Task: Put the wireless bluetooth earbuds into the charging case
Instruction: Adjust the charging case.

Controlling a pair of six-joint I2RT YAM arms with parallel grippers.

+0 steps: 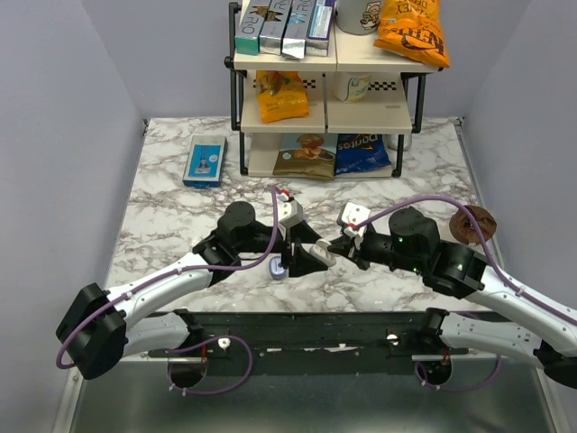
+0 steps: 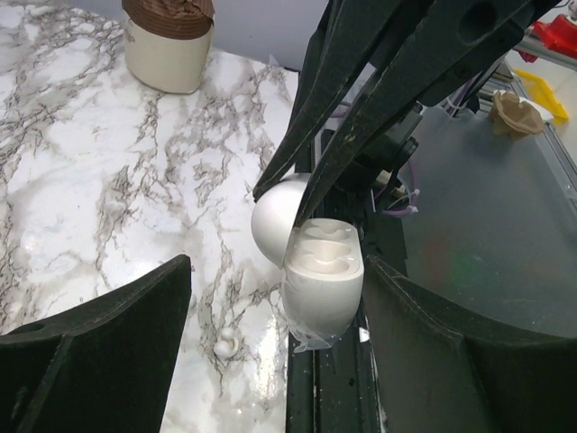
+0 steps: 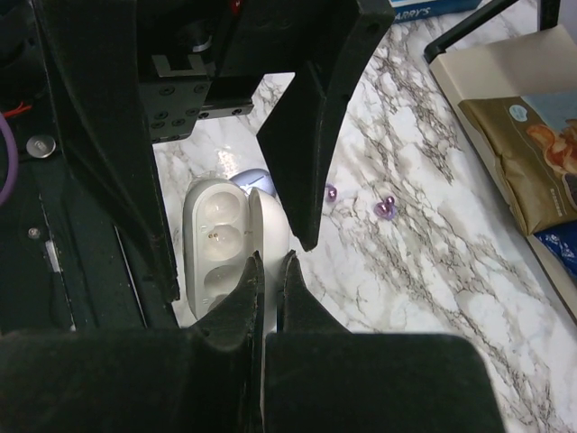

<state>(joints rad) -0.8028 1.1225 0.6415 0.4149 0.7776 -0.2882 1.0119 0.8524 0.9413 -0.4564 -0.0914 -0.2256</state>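
Note:
I need to grab the charging case by its body with my left gripper next. Then the charging case's open lid and both its wells stay free for putting in the earbuds.
The charging case (image 2: 325, 281) is a small white oval held in the air near the table's front edge with its lid (image 2: 275, 221) swung open. Both wells of the charging case (image 3: 215, 236) show empty. My right gripper (image 3: 271, 262) is shut on the edge of the lid (image 3: 270, 221), pinching it from above. My left gripper (image 2: 278, 271) is open, one finger on each side of the case, not touching it. Two small purple earbuds (image 3: 330, 192) (image 3: 386, 209) lie loose on the marble just beyond the case; one earbud (image 2: 225, 343) shows pale in the left wrist view. From above, the case (image 1: 278, 270) sits between the two grippers.
A three-tier rack (image 1: 326, 113) with snack bags and boxes stands at the back. A blue rectangular box (image 1: 205, 160) lies back left. A brown-lidded cup (image 1: 473, 224) stands at the right. A black rail (image 2: 335, 392) runs along the table's near edge beside the case.

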